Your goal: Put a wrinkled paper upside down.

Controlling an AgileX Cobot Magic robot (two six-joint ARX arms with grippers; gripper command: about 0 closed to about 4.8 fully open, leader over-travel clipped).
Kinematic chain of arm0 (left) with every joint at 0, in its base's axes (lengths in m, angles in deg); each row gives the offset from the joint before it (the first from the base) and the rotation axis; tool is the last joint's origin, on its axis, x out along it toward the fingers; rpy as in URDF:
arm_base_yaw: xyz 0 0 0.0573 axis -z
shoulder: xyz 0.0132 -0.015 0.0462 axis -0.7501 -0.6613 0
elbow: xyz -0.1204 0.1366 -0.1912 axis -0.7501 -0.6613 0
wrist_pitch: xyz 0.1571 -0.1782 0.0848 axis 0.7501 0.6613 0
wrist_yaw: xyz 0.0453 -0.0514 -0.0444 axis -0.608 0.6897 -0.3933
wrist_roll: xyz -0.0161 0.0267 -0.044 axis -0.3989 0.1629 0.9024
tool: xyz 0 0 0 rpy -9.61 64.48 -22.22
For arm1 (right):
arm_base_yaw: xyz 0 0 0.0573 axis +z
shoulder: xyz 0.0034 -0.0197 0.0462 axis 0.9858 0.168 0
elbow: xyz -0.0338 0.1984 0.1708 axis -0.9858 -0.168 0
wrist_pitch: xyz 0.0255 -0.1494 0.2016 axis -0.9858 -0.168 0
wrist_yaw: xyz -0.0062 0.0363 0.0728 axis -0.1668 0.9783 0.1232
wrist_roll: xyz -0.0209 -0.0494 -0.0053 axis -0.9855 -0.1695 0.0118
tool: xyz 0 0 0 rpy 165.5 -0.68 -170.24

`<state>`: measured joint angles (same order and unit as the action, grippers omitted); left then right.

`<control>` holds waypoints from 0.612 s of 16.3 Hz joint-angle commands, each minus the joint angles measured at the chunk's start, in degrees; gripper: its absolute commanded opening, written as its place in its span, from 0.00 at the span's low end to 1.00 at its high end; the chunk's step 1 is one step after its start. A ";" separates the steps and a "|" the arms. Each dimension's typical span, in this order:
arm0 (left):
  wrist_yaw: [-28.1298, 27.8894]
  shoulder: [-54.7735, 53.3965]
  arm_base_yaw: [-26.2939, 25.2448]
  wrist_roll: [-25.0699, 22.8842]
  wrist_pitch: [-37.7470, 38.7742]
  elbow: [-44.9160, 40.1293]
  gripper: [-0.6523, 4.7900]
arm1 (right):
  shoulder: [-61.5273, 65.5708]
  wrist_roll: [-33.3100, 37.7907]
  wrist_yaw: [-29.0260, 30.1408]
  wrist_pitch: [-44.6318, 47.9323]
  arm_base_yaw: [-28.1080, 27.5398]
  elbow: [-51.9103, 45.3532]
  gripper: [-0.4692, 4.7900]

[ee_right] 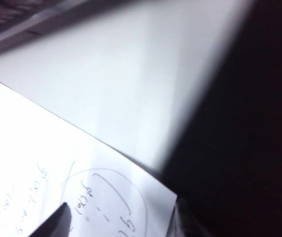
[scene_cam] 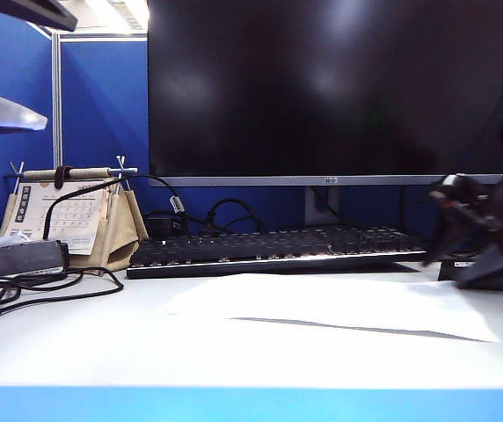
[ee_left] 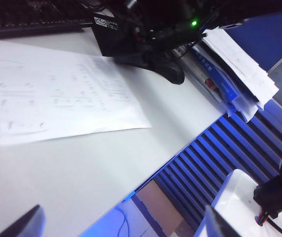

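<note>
Next, my right gripper grabs the wrinkled paper [ee_right: 32, 173] by its corner with the handwriting [ee_right: 146, 197], to turn the paper upside down.
The wrinkled paper [scene_cam: 339, 303] lies flat on the white table [scene_cam: 76, 352] in front of the keyboard, its near edge slightly lifted. In the left wrist view the paper [ee_left: 57, 94] shows faint writing. My right gripper [scene_cam: 449, 251] hangs low at the sheet's right end. In its own view the right gripper [ee_right: 119, 224] is open, with a handwritten corner of the paper [ee_right: 32, 173] between its fingers [ee_right: 52, 224]. My left gripper [ee_left: 121, 224] is open and holds nothing. It hovers high over the table's front edge, apart from the sheet, and its fingers show at the upper left of the exterior view.
A black keyboard [scene_cam: 278, 246] and a large dark monitor [scene_cam: 339, 88] stand behind the sheet. A desk calendar [scene_cam: 67, 215], a dark device [scene_cam: 18, 259] and loose cables [scene_cam: 23, 290] fill the left. Stacked papers and books [ee_left: 234, 64] lie beyond the right arm [ee_left: 146, 29].
</note>
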<state>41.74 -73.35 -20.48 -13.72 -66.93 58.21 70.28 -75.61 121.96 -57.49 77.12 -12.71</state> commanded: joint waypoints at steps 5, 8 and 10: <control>1.46 0.00 0.00 0.15 -0.52 0.26 0.90 | 5.90 0.92 -1.18 -2.45 2.47 -0.35 0.37; 1.46 0.00 0.02 0.15 -0.59 0.26 0.90 | 6.27 0.90 -1.20 -1.27 2.47 -0.37 0.08; 1.42 0.00 0.00 0.15 -0.61 0.26 0.90 | 6.23 0.92 -1.18 -1.22 2.40 -0.35 0.08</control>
<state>42.83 -73.31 -20.48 -13.52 -66.91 58.21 74.98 -74.67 124.41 -53.01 79.31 -11.79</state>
